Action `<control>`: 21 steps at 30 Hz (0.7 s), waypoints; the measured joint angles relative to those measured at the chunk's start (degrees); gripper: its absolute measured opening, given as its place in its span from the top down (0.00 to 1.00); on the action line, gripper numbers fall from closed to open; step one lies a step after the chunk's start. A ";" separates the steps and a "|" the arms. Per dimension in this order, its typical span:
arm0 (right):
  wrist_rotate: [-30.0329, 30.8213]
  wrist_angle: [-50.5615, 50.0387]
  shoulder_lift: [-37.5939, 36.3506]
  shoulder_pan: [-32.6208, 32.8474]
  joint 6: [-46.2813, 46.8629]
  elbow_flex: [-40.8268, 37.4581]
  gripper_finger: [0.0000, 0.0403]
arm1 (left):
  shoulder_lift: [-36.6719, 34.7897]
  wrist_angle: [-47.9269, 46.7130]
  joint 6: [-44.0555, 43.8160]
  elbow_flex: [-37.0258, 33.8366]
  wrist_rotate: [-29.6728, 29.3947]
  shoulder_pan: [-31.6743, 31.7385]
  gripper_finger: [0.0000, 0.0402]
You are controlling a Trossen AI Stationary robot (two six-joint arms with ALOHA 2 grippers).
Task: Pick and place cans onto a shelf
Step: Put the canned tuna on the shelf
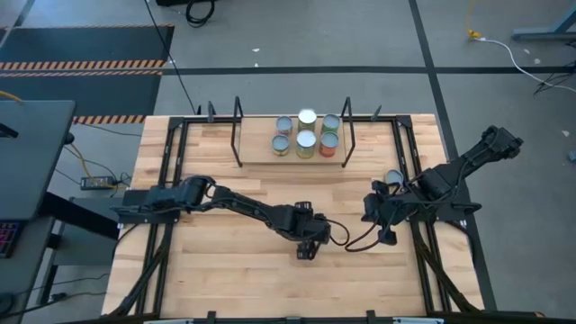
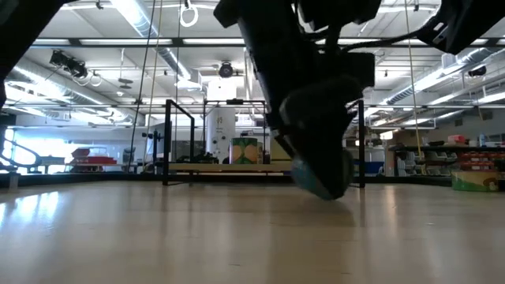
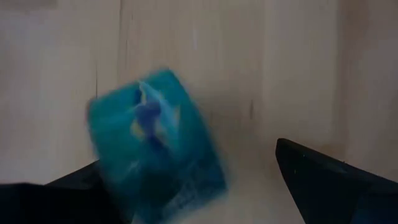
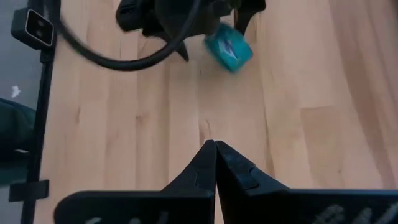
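My left gripper should grab the flat lid and base of the teal tuna can next. Then it can place the can onto the shelf.
A teal-labelled can [image 3: 155, 143] lies tilted between the wide-apart fingers of my open left gripper [image 1: 304, 245], low over the table's middle. The can also shows in the right wrist view [image 4: 229, 47] and in the low view [image 2: 319, 180], close to the tabletop. My right gripper [image 4: 215, 146] is shut and empty, to the right of the left one [image 1: 371, 212]. The shelf [image 1: 292, 155] stands at the far middle, with several cans [image 1: 306, 135] standing on its board. One more can [image 1: 393, 177] stands on the table by the right arm. My left gripper has the teal can close against one finger [image 3: 68, 193], with a wide gap to the other finger [image 3: 323, 180]. The can is blurred, and I cannot tell whether the finger touches it.
Black rails [image 1: 166, 171] run along the table's left and right sides. A dark cable [image 1: 351, 241] loops between the two grippers. Bare wooden tabletop [image 1: 243, 270] lies toward the near edge.
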 joint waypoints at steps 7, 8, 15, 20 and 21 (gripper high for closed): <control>-1.83 -0.11 0.05 0.02 3.02 0.01 0.98 | 0.54 2.82 -2.58 0.02 -0.24 -0.09 0.13; -2.00 0.00 0.00 0.02 3.36 0.02 0.98 | 0.36 2.61 -2.92 0.02 -0.33 -0.07 0.13; -2.63 0.28 0.37 0.00 2.76 0.02 0.98 | -0.65 0.11 -6.04 3.59 -1.05 -0.05 0.13; 1.50 0.42 3.44 0.00 -2.80 0.02 0.98 | -0.55 -2.39 -3.89 5.16 -3.99 0.15 0.13; 1.95 0.48 4.25 0.00 -3.16 0.02 0.98 | -0.68 -2.85 -3.68 5.14 -4.67 0.37 0.13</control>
